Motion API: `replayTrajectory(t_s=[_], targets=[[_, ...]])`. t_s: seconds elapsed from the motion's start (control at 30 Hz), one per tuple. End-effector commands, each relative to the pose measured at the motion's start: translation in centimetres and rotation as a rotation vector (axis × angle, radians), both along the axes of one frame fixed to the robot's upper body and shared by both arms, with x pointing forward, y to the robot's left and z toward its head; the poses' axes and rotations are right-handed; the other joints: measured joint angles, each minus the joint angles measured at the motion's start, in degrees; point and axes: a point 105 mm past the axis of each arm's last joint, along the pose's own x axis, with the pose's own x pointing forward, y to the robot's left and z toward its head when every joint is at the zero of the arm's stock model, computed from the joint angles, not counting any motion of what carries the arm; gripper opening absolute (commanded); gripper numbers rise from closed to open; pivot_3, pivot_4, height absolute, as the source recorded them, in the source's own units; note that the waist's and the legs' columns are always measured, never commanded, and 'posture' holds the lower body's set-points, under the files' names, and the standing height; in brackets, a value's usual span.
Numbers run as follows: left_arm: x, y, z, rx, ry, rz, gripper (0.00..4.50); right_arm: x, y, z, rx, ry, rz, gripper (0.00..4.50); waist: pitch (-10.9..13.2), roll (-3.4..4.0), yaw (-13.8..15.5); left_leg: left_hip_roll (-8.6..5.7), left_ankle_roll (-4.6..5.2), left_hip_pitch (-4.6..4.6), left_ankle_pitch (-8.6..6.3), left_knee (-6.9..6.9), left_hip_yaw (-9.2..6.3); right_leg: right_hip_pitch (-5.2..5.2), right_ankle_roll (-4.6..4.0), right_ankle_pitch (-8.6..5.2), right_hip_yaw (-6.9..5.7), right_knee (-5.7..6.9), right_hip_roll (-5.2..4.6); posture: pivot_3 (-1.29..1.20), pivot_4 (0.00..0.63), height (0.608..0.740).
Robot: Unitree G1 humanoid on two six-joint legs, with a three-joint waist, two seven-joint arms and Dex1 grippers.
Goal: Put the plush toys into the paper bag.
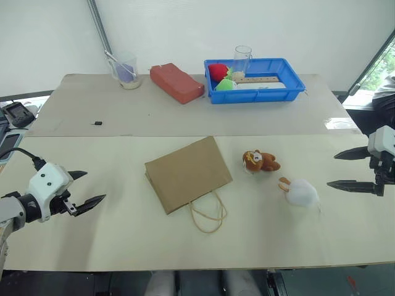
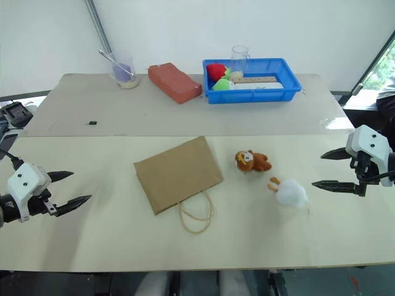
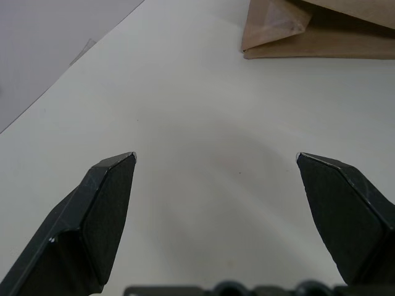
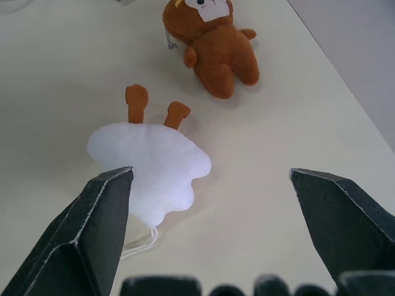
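The left gripper pinches the bag by its upper cord handle (image 1: pixel 224 210) next, which loops out free, since the bag's wide paper body (image 1: pixel 188 174) lies flat on the tabletop.
The brown paper bag (image 1: pixel 187 173) lies flat in the middle of the near table, its cord handles (image 1: pixel 208 215) toward me. Right of it lies the brown plush animal (image 1: pixel 261 161), and nearer the right edge the fluffy white cloud-shaped plush with tan legs. My right gripper (image 1: pixel 339 169) hovers open just right of the white plush, pointing at it; the right wrist view shows the white plush (image 4: pixel 151 168) ahead of its fingers and the brown toy (image 4: pixel 213 46) beyond. Far left of the bag, my left gripper (image 1: pixel 91 188) hangs open over bare table, with the bag's corner (image 3: pixel 308 31) ahead.
On the far table stand a blue tray (image 1: pixel 287 91) with red and green soft items and a glass, a red brick-like block (image 1: pixel 176 82) and a plastic cup (image 1: pixel 126 72). A small dark object (image 1: pixel 97 123) lies at the left. Devices sit off the table's left edge.
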Motion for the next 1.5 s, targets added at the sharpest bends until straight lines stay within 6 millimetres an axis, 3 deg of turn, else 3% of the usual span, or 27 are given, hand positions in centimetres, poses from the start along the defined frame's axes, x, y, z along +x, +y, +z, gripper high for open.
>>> replayTrajectory(t_s=[0.03,0.67,0.77,0.87,1.07,1.3,1.5], targets=[[-0.2,0.2,1.3,-0.026,-0.040,-0.006,4.44,-0.1,-0.5,1.3,-0.011,-0.050,-0.004,4.50,0.00,0.00,0.00,0.00,0.00,0.00,0.00,0.00,0.00,0.00,0.00,0.00,0.00,0.00,0.00,0.00,0.150,0.740],[-1.0,-0.2,1.7,-0.038,-0.052,-0.103,4.44,0.4,-0.6,0.6,0.003,-0.065,0.005,4.50,0.00,0.00,-0.03,0.00,0.00,0.02,0.00,0.00,0.01,0.01,0.00,0.00,0.00,0.00,0.01,0.00,0.150,0.740],[-1.1,-2.6,1.8,-0.063,-0.017,-0.211,4.44,0.5,-0.3,0.6,0.011,-0.070,0.012,4.50,0.00,0.00,-0.01,-0.02,0.00,0.02,0.00,0.00,0.02,0.02,0.00,0.00,0.00,0.00,0.00,0.00,0.150,0.740],[-1.2,-7.1,1.7,-0.089,0.026,-0.400,4.44,0.2,1.1,1.6,0.053,-0.082,0.043,4.50,0.00,0.01,0.30,-0.03,0.00,0.01,0.00,0.01,0.01,0.03,0.00,0.00,0.00,0.01,-0.01,0.00,0.150,0.740],[-1.1,-15.1,0.3,-0.096,0.090,-0.749,4.44,-2.5,6.2,2.2,0.164,-0.021,0.153,4.50,0.00,0.03,1.10,-0.08,0.00,-0.03,0.00,0.04,-0.08,0.09,0.02,0.01,-0.01,0.03,0.06,0.00,0.150,0.740],[-0.1,-20.4,-2.0,-0.051,0.088,-1.004,4.44,-5.8,10.7,2.1,0.276,0.069,0.209,4.50,0.00,0.03,1.54,-0.17,0.01,-0.09,0.00,0.16,-0.11,0.12,0.03,0.01,0.00,0.03,0.15,0.00,0.150,0.740],[1.0,-23.2,-3.6,-0.056,0.018,-1.063,4.44,-6.6,11.6,1.6,0.298,0.092,0.184,4.50,0.00,0.01,1.73,-0.17,0.11,-0.29,-0.06,0.49,-0.19,0.17,0.08,0.02,-0.04,-0.02,0.18,0.00,0.150,0.740]])
